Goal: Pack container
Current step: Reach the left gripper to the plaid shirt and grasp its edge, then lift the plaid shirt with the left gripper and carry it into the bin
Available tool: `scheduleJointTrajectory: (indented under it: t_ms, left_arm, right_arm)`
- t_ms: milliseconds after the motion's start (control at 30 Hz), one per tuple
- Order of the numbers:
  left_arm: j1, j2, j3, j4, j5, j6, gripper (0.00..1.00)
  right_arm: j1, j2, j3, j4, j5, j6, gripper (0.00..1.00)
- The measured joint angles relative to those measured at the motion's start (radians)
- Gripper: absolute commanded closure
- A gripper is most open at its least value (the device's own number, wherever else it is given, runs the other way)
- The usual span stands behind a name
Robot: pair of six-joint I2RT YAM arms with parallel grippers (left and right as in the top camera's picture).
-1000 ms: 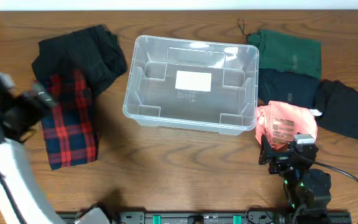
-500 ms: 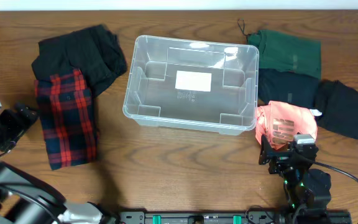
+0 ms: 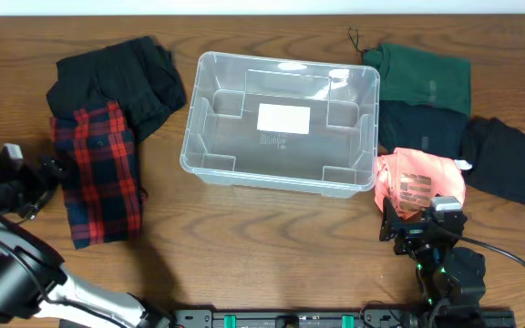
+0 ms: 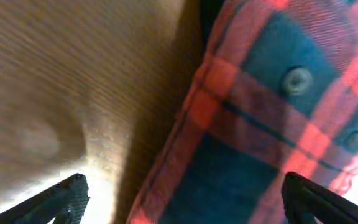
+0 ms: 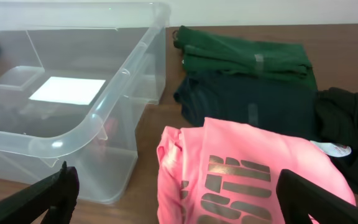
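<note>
My left gripper must move about 5 cm to the right, toward the plaid garment, and about 2 cm down before closing on it: my fingers have hardly any cloth between them in the overhead view.
The clear plastic container (image 3: pixel 281 123) stands empty in the middle of the table, a white label on its bottom; it also shows in the right wrist view (image 5: pixel 61 93). A red and blue plaid garment (image 3: pixel 98 173) lies at the left. My left gripper (image 3: pixel 39 178) is open at its left edge, and its fingers (image 4: pixel 182 199) straddle the plaid hem (image 4: pixel 260 124) close above the table. A pink garment with a silver print (image 3: pixel 419 182) lies right of the container. My right gripper (image 3: pixel 417 228) is open just in front of the pink garment (image 5: pixel 253 174).
A black garment (image 3: pixel 121 77) lies behind the plaid one. A green garment (image 3: pixel 422 73), a dark navy one (image 3: pixel 419 128) and a black one (image 3: pixel 507 157) lie at the back right; the green one (image 5: pixel 244 56) and navy one (image 5: pixel 247 93) also show in the right wrist view.
My left arm has swung back toward the left table edge, then come in low at the plaid garment's left edge. The right arm has not moved.
</note>
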Motion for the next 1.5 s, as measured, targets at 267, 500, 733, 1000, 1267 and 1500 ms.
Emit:
scheduleJointTrajectory:
  t_ms: [267,500,733,1000,1267,1500]
  left_arm:
    - [-0.008,0.056,0.000,0.013,0.073,0.040,0.16]
    - [-0.049,0.067,0.000,0.012,0.109,0.068,0.30]
    - [-0.077,0.067,0.000,-0.024,0.113,0.131,0.65]
    - [-0.082,0.066,0.000,-0.102,0.143,0.137,0.94]
    - [-0.099,-0.066,0.000,-0.268,0.248,0.127,0.94]
    - [-0.175,-0.476,0.005,-0.232,0.403,0.110,0.94]
  right_arm:
    - [0.000,0.000,0.000,0.000,0.000,0.000,0.01]
    - [0.000,0.000,0.000,0.000,0.000,0.000,0.01]
    - [0.000,0.000,0.000,0.000,0.000,0.000,0.01]
    - [0.000,0.000,0.000,0.000,0.000,0.000,0.01]
    - [0.000,0.000,0.000,0.000,0.000,0.000,0.01]
    - [0.000,0.000,0.000,0.000,0.000,0.000,0.01]
